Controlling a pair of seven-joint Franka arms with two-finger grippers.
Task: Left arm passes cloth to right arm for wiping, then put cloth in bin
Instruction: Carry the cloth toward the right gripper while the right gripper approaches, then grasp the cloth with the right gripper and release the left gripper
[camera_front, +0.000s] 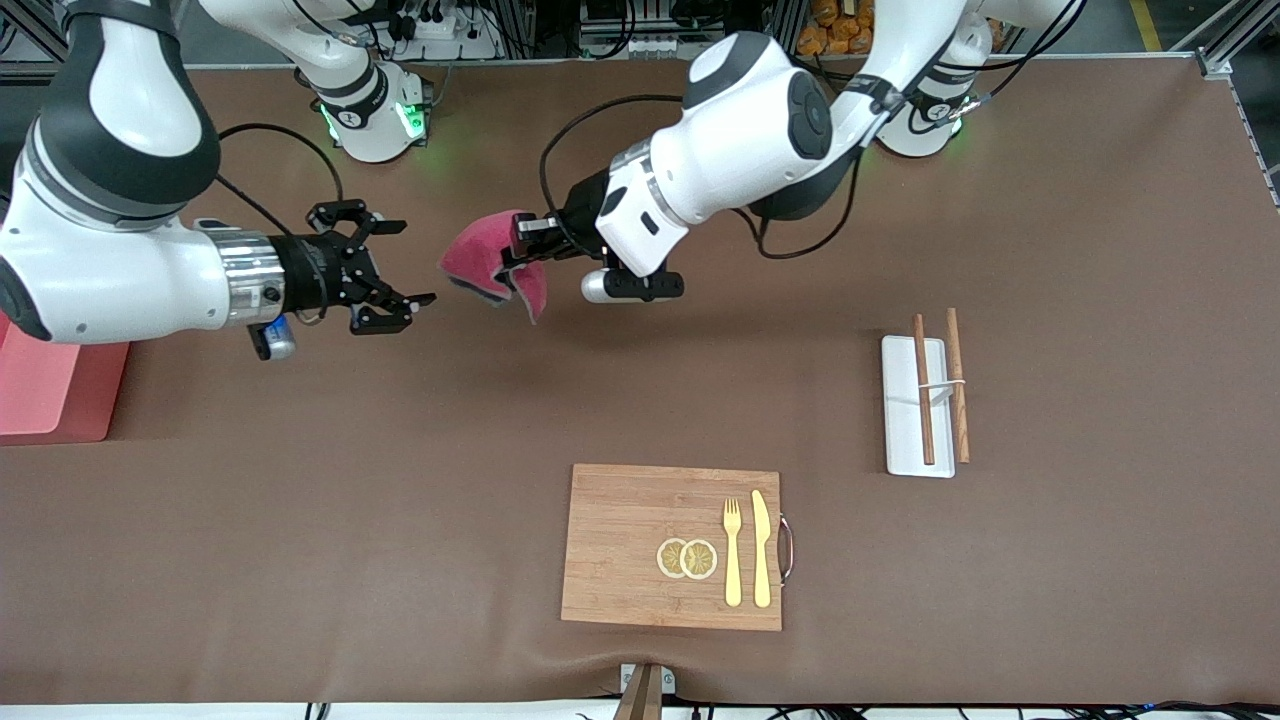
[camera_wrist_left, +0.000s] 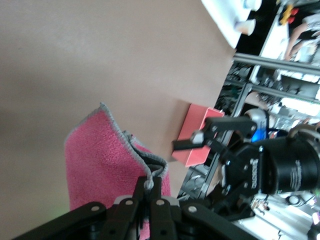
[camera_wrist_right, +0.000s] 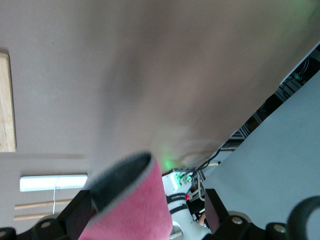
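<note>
The cloth's free part is its loose grey-edged fold (camera_front: 475, 253), so my right gripper will grab it there next, to take over the wiping and bring the cloth to the salmon-pink bin (camera_front: 50, 390).
The magenta-red cloth (camera_front: 492, 264) with a grey edge hangs in the air over the table's middle, pinched at one corner by my left gripper (camera_front: 522, 252), which is shut on it. In the left wrist view the cloth (camera_wrist_left: 100, 160) droops past the closed fingers (camera_wrist_left: 157, 192). My right gripper (camera_front: 415, 265) is level with the cloth, open wide, its tips a small gap short of the cloth's edge. In the right wrist view the cloth (camera_wrist_right: 135, 205) fills the space between the spread fingers (camera_wrist_right: 75, 217). The salmon-pink bin (camera_front: 50, 390) sits at the right arm's end of the table, partly under that arm.
A wooden cutting board (camera_front: 620, 545) with lemon slices (camera_front: 687, 558), a yellow fork (camera_front: 733, 550) and a knife (camera_front: 762, 548) lies near the front camera. A white tray (camera_front: 903, 440) with chopsticks (camera_front: 923, 390) sits toward the left arm's end.
</note>
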